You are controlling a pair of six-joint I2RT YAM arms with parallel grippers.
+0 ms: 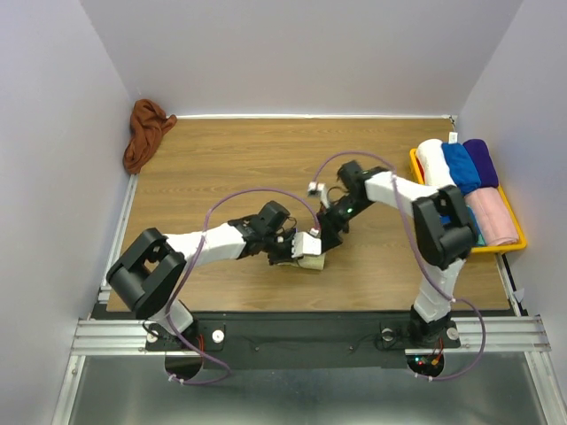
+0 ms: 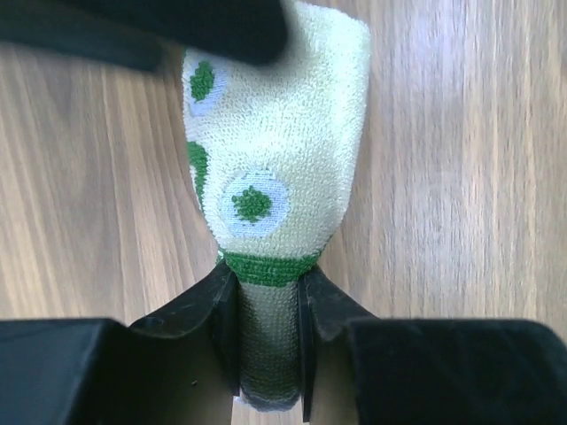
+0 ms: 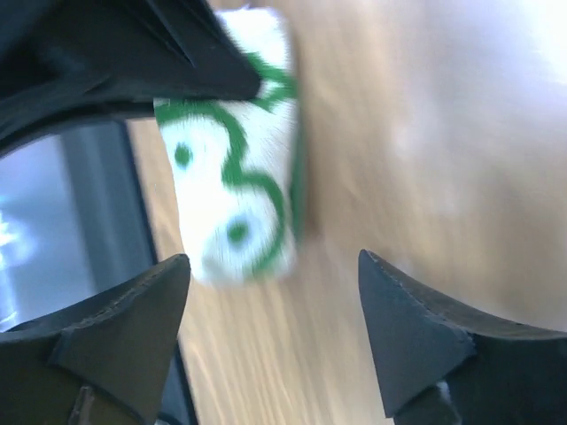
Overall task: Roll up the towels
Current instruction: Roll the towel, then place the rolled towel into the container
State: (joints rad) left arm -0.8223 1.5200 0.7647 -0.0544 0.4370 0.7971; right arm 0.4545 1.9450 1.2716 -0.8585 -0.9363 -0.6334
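Note:
My right gripper reaches the rolled cream towel next and pinches it across its loose end (image 1: 315, 262) (image 3: 241, 232), keeping it rolled to set in the yellow tray.
The cream towel (image 1: 312, 263) with green patches lies rolled up near the table's front middle. My left gripper (image 1: 297, 255) is shut on one end of it. In the left wrist view the black fingers (image 2: 221, 301) pinch the roll's green-edged end, and the cream towel (image 2: 275, 150) stretches away over the wood. My right gripper (image 1: 330, 237) hovers just behind the roll, open and holding nothing. In the blurred right wrist view the cream towel (image 3: 235, 195) sits beyond the right gripper (image 3: 275, 266). The rust-brown towel (image 1: 146, 133) lies crumpled at the far left corner.
A yellow tray (image 1: 514, 241) at the right edge holds rolled towels: white (image 1: 434, 164), blue (image 1: 461, 166), purple (image 1: 481, 161) and pink (image 1: 492, 217). White walls close in the table on three sides. The two arms nearly meet over the roll.

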